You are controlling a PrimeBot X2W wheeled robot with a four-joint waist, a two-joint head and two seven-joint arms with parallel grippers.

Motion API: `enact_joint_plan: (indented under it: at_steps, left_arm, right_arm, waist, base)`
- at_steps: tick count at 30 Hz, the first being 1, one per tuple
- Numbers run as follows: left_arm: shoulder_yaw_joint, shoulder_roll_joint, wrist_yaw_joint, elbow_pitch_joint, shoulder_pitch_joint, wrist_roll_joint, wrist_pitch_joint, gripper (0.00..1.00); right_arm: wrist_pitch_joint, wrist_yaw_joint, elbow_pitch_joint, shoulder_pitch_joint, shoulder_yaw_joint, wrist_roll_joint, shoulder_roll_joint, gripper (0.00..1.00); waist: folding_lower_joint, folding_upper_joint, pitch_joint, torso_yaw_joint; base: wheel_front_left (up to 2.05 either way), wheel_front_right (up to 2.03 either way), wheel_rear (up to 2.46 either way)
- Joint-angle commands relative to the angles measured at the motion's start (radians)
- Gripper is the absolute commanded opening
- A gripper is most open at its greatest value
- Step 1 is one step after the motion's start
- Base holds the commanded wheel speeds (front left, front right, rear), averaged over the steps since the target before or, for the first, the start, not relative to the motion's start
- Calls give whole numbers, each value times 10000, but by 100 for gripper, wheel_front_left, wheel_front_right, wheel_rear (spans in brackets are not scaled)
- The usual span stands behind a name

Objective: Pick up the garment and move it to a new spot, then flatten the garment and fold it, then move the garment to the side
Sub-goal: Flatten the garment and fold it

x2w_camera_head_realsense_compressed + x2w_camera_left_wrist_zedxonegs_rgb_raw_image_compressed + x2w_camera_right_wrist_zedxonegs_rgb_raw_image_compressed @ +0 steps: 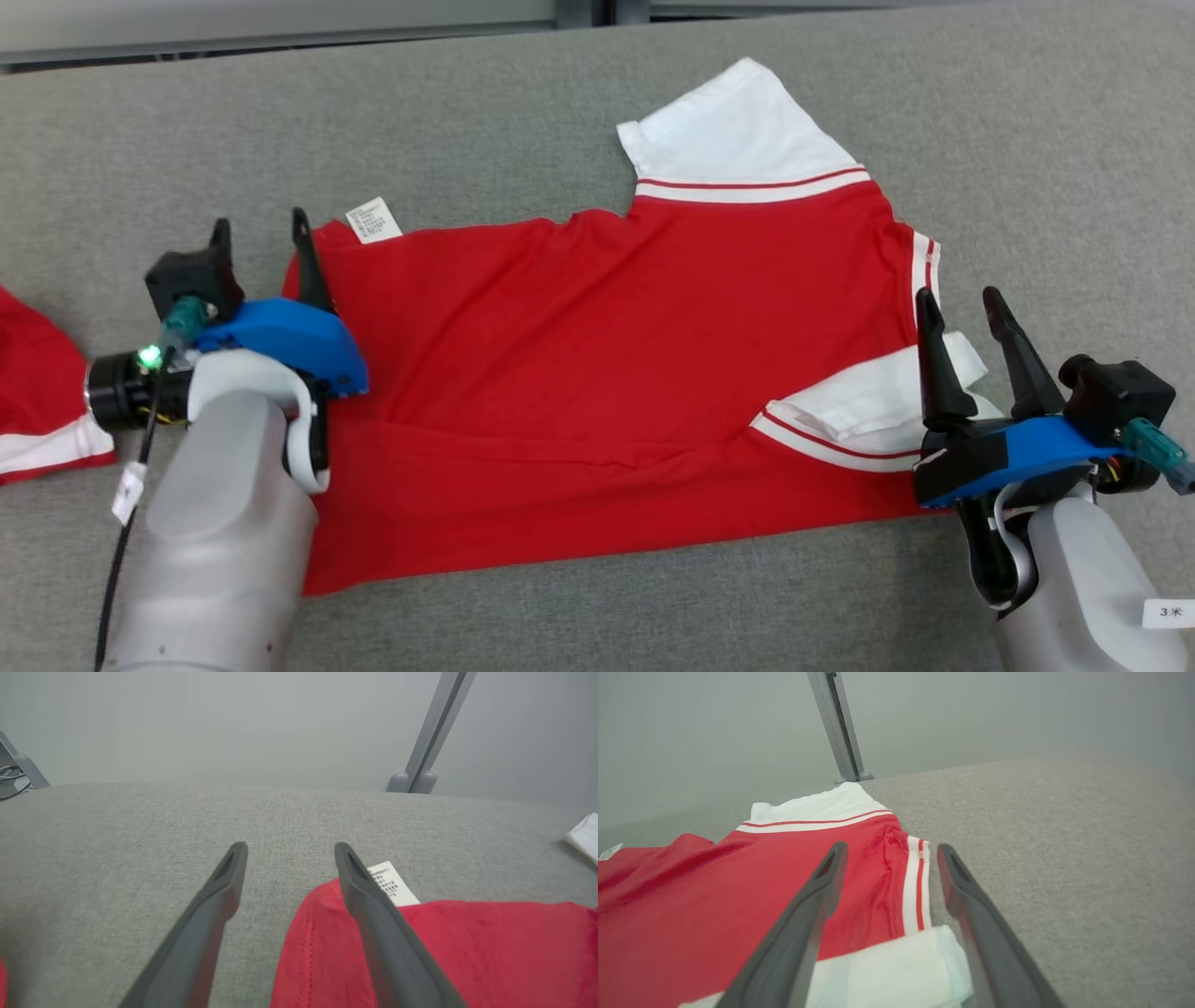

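Observation:
I need to grab the garment with my right gripper next, by the far white sleeve. It still sticks out flat on the table, while the near sleeve point(961, 360) is already folded in over the red cloth point(717, 314).
The garment point(597, 373) is a red T-shirt with white sleeves and red-white stripes, lying folded over on the grey surface. Its white care label point(373, 220) sticks out at the left corner. My left gripper point(261, 229) is open at that left corner, one finger over the red cloth point(467, 952), the other over bare surface. My right gripper point(962, 303) is open over the garment's right end, above the folded white sleeve point(887, 970) and the striped collar edge point(915, 882). Nothing is held between either pair of fingers.
A second red piece with a white and red hem point(37, 401) lies at the left edge of the head view. The grey fabric surface point(1027, 140) stretches around the garment. A grey post point(836, 728) stands beyond the far edge.

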Motion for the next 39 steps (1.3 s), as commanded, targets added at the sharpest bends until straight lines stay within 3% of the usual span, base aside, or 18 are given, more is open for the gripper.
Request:
enact_joint_plan:
  at_steps: [1,8,18,19,22,23,25,26,34,39]
  left_arm:
    - [20,100,79,325,-322,-9,-24,100]
    - [-80,267,-136,1803,-1218,-33,1,100]
    - [-468,-36,-635,2966,-1539,-2,20,100]
    - [-498,-59,-689,3064,-1583,-10,62,97]
    - [-613,-132,-868,3291,-1630,-19,260,76]
    - [-667,-149,-903,3354,-1648,-18,327,63]
    - [-737,-158,-905,3447,-1691,-8,399,28]
    - [-745,-164,-856,3475,-1711,-25,393,0]
    - [-635,-121,-405,2943,-2001,-129,24,0]
    - [-571,-366,-211,1825,-1682,-207,-25,0]
  right_arm:
    - [-51,1,-40,-130,40,90,42,100]
    - [-52,1,-14,-165,91,215,-4,100]
    - [-52,1,7,-321,25,185,-48,100]
    - [-52,1,16,-353,51,180,-40,100]
    - [-52,1,20,-456,144,147,-20,100]
    - [-52,1,19,-460,171,134,-10,100]
    - [-52,1,33,-494,230,132,-67,100]
    - [-52,1,54,-552,257,140,-100,100]
    - [-53,1,577,-1620,613,255,-615,100]
    - [31,1,2377,-3515,1143,454,-1227,100]
  waist:
    - [-3,-2,136,-66]
    - [-3,-2,516,-388]
    - [-3,-2,547,-324]
    - [-3,-2,536,-307]
    - [-3,-2,503,-263]
    - [-3,-2,497,-244]
    - [-3,-2,493,-207]
    - [-3,-2,495,-190]
    - [-3,-2,678,115]
    - [-3,-2,936,673]
  base:
    - [0,0,0]
    - [0,0,0]
    - [0,0,0]
    - [0,0,0]
    - [0,0,0]
    - [0,0,0]
    - [0,0,0]
    - [0,0,0]
    - [0,0,0]
    - [0,0,0]
